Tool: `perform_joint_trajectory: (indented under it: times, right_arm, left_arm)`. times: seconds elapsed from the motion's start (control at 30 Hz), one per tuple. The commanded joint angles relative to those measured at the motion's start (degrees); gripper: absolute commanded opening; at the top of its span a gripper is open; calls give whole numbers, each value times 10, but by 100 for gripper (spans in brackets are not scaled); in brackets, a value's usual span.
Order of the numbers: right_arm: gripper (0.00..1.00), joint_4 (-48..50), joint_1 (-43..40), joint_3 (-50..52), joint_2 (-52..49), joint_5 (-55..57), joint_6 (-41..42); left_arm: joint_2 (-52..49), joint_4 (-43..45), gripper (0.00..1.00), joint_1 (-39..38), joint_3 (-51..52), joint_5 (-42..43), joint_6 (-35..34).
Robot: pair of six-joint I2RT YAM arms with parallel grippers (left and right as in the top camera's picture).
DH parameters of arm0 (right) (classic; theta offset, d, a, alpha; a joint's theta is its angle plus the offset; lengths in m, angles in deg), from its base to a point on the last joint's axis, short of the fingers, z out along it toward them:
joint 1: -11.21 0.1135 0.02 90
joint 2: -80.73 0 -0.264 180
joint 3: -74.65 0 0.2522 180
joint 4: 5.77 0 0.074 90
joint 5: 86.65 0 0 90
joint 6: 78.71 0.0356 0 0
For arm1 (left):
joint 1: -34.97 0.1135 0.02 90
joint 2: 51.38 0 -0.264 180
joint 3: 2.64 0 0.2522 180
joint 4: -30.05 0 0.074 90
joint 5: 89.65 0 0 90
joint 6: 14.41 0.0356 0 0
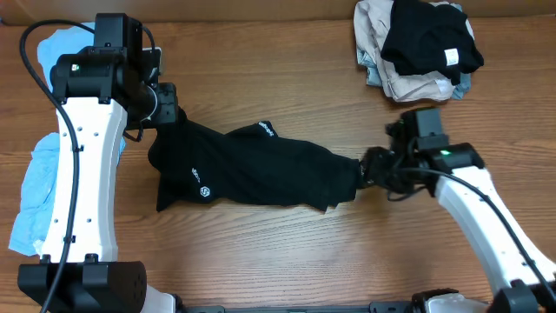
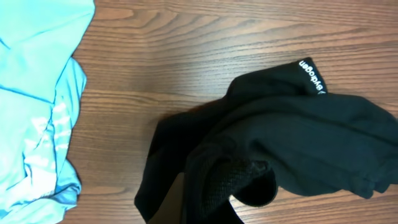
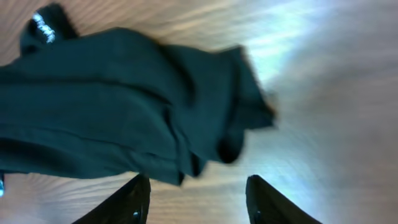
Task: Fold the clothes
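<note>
The robot's right gripper will next grab the shirt's edge [image 1: 353, 178] at the end opposite the left gripper, to spread the black shirt [image 1: 252, 165] for folding.
The large black shirt [image 1: 252, 165] lies crumpled across the middle of the table, with small white print on it. My left gripper [image 1: 167, 111] is at its upper left corner and shut on the fabric, which bunches over the jaws in the left wrist view [image 2: 236, 180]. My right gripper [image 1: 372, 169] is open at the shirt's right end. In the right wrist view its fingers [image 3: 199, 199] are spread apart just short of the shirt's edge [image 3: 124, 106], with nothing between them.
A light blue tee [image 1: 35, 187] with white print lies at the left edge, partly under my left arm; it also shows in the left wrist view [image 2: 34, 93]. A pile of folded beige and black pieces [image 1: 417, 43] sits at the back right.
</note>
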Motion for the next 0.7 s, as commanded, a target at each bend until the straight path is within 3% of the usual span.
perform_joint_trajectory:
  times: [0.0, 0.23, 0.37, 0.67]
  right_arm:
    - [54, 33, 38, 4, -44, -26, 0]
    - [53, 41, 127, 4, -84, -25, 91]
    - [49, 41, 161, 6, -87, 32, 157]
    - [47, 71, 171, 11, -131, 42, 193]
  left_arm:
    - [4, 6, 4, 3, 5, 16, 11]
    - [4, 0, 4, 3, 5, 16, 11]
    - [4, 0, 4, 3, 5, 16, 11]
    - [4, -2, 4, 3, 5, 16, 11]
